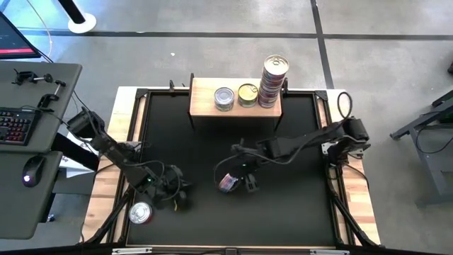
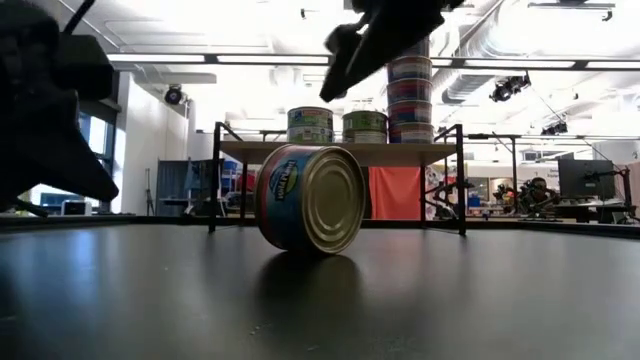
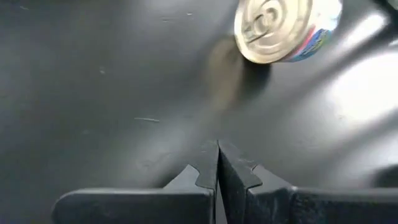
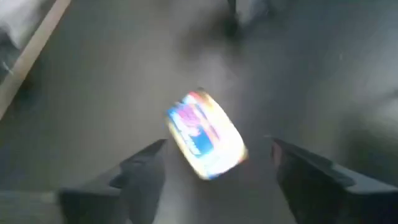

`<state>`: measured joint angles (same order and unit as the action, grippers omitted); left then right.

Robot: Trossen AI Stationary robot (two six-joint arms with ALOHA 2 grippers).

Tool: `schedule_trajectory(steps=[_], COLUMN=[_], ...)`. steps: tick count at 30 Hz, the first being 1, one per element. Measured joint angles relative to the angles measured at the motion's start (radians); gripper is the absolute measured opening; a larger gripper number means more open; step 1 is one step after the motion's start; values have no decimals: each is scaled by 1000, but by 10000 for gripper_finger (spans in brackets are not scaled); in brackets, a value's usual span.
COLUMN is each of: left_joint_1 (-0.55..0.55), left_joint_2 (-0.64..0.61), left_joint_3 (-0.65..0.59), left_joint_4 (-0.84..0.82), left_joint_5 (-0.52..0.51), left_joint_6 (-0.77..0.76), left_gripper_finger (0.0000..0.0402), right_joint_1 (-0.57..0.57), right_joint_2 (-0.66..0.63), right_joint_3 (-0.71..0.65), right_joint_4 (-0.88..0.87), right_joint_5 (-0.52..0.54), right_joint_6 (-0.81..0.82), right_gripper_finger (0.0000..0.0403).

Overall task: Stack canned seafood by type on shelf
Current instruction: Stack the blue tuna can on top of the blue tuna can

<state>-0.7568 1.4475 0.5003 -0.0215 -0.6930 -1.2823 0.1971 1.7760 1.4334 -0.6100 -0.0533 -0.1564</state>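
My right gripper should grab the tin by its flat ends next, because the tin's curved side is up. Then it can stack the tin on the shelf.
One tin lies on its side on the black tabletop, resting on its curved wall, silver lid facing sideways. My right gripper hovers above it, open; in the right wrist view the tin shows below, between the fingers, untouched. My left gripper is shut, low over the table to the left of this tin. The pale wood shelf at the far edge carries a silver-topped tin, a gold-topped tin and a tall stack of tins. Another tin stands at the near left corner.
Wooden rails frame the black tabletop. A desk with keyboard and mouse stands left of the table. Bare black surface stretches between the lying tin and the near right corner.
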Motion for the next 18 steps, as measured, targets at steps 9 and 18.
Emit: schedule_trajectory(steps=[9,18], left_joint_1=[-6,-6], left_joint_2=[0,0], left_joint_3=[23,23], left_joint_4=[25,15], left_joint_5=[-6,-7], left_joint_6=[-24,1], left_gripper_finger=[0,0], right_joint_1=[3,2], right_joint_2=[158,228], right_joint_3=[148,150], right_joint_4=[-135,-120], right_joint_5=[-10,-18], right_joint_6=[-256,-297], right_gripper_finger=[302,303])
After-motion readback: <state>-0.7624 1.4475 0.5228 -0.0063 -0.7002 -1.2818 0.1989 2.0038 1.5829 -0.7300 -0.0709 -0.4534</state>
